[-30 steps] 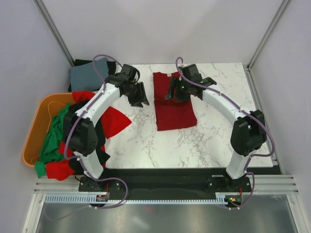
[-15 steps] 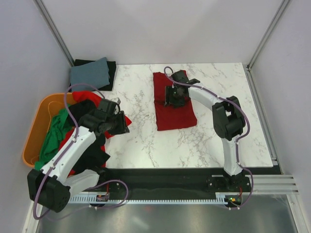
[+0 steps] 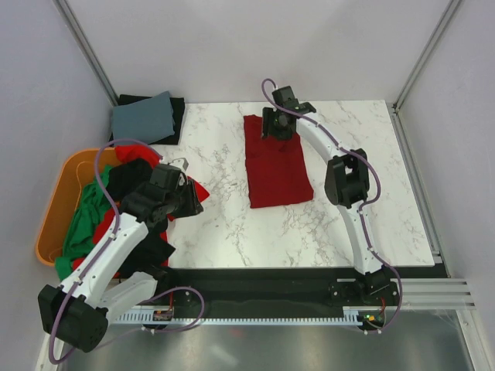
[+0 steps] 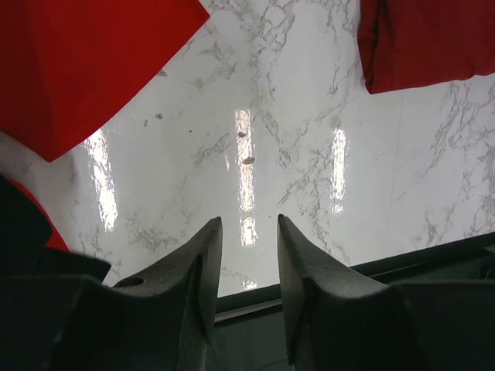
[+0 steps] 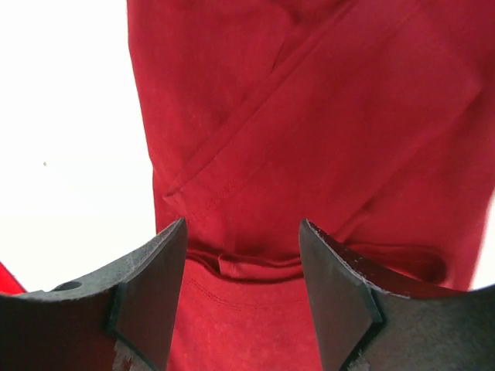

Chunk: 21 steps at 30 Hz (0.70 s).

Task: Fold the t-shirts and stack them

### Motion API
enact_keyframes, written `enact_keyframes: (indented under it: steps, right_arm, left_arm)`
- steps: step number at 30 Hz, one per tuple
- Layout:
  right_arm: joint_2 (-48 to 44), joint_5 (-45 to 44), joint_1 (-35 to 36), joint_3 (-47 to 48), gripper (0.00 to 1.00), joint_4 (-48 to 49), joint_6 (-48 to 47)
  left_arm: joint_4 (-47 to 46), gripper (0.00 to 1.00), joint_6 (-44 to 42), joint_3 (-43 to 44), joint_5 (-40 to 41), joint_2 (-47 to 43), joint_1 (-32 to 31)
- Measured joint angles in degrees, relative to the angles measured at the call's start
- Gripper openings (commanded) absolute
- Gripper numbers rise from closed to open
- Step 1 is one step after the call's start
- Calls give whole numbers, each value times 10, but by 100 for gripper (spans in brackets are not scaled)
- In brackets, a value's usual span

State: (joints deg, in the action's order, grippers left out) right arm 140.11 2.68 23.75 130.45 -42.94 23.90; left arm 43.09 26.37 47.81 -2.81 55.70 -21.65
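Observation:
I should grab the dark red t-shirt's near corner farthest from the tub (image 3: pixel 52 209) with my right gripper next, to fold it toward the t-shirt's collar. The t-shirt's other near corner is left for my left gripper.
A dark red t-shirt (image 3: pixel 277 166) lies folded into a long rectangle on the marble table; it also shows in the right wrist view (image 5: pixel 309 116) and the left wrist view (image 4: pixel 433 39). My right gripper (image 3: pixel 273 130) is open and empty over the shirt's far collar end (image 5: pixel 241 228). My left gripper (image 3: pixel 188 199) is open and empty (image 4: pixel 249 224), high over bare marble beside a bright red t-shirt (image 3: pixel 179 189) (image 4: pixel 85 69). Green (image 3: pixel 81 224), red and black t-shirts lie heaped in and over the orange tub (image 3: pixel 52 209).
A folded grey-blue garment (image 3: pixel 143 116) lies on black cloth at the back left corner. The table's front edge (image 4: pixel 402 259) runs just below the left fingers. White walls and metal posts close in the table.
My left arm swung from beside the dark red shirt toward the table's front and the tub side. My right gripper lowered while moving along the dark red shirt to its far end.

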Motion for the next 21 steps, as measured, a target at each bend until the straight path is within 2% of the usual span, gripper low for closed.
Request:
enact_keyframes:
  steps: [1,2,3,4,7,11,15,18,21]
  right_arm:
    - [3,-2,-3,13,67,0,-2]
    - [0,-7,-5,16,67,0,-3]
    - [-9,-16,-6,6,67,3,-4]
    - [-20,-21,-7,-9,68,4,-6]
    - [-117,-43,-12,-151,68,26,-12]
    - [-303,-42,-31,-369,70,59,-12]
    - [-461,-22,-72,-521,70,84,-11]
    - [-522,2,-82,-616,69,110,-5]
    - [-534,35,-82,-700,67,135,3]
  left_arm:
    - [0,44,0,0,3,0,0]
    - [0,52,-1,0,6,-2,0]
    - [-1,61,-1,-2,12,-5,0]
    - [0,74,-2,-2,15,-9,0]
    - [-2,86,1,-3,15,-30,0]
    - [-42,88,19,-3,-35,-22,0]
    - [-112,87,51,-4,-90,40,-6]
    - [-156,86,76,0,-110,105,-25]
    - [-182,84,95,23,-115,175,-47]
